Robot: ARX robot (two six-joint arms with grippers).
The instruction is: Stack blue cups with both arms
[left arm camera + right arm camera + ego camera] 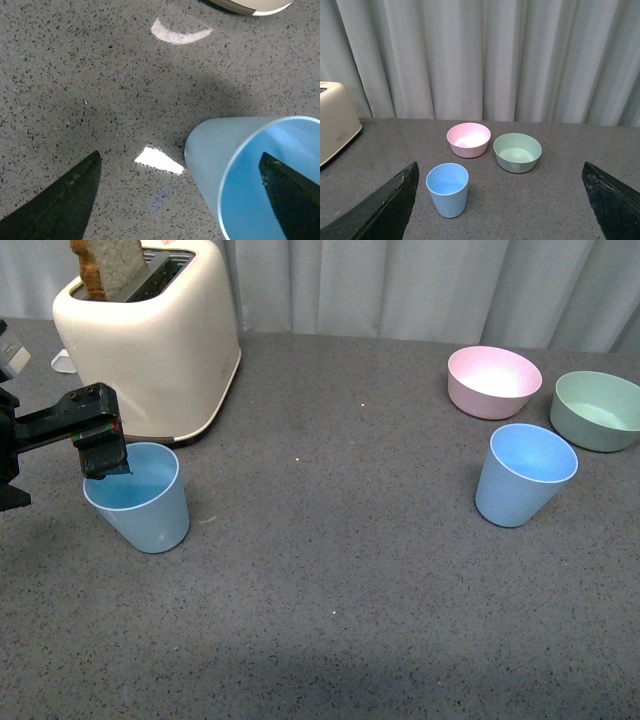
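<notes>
The light blue cup has to be stacked with the other blue cup [520, 478]. My left gripper should grab the light blue cup by its rim [87, 490] next.
One blue cup [140, 502] stands at the left, in front of the toaster. My left gripper [100, 452] is open at its rim. In the left wrist view, one finger [292, 200] is inside the cup [220, 145] and the other finger [60, 200] is outside over the table, so the jaws straddle the cup's wall. The second blue cup [524, 475] stands upright at the right, near the bowls. My right gripper [497, 210] is open and empty, well back from that cup [447, 190], and is out of the front view.
A cream toaster [155, 340] with a bread slice [105, 265] stands at the back left, just behind the left cup. A pink bowl [494, 382] and a green bowl [597, 410] sit at the back right, behind the right cup. A grey curtain hangs behind the table.
</notes>
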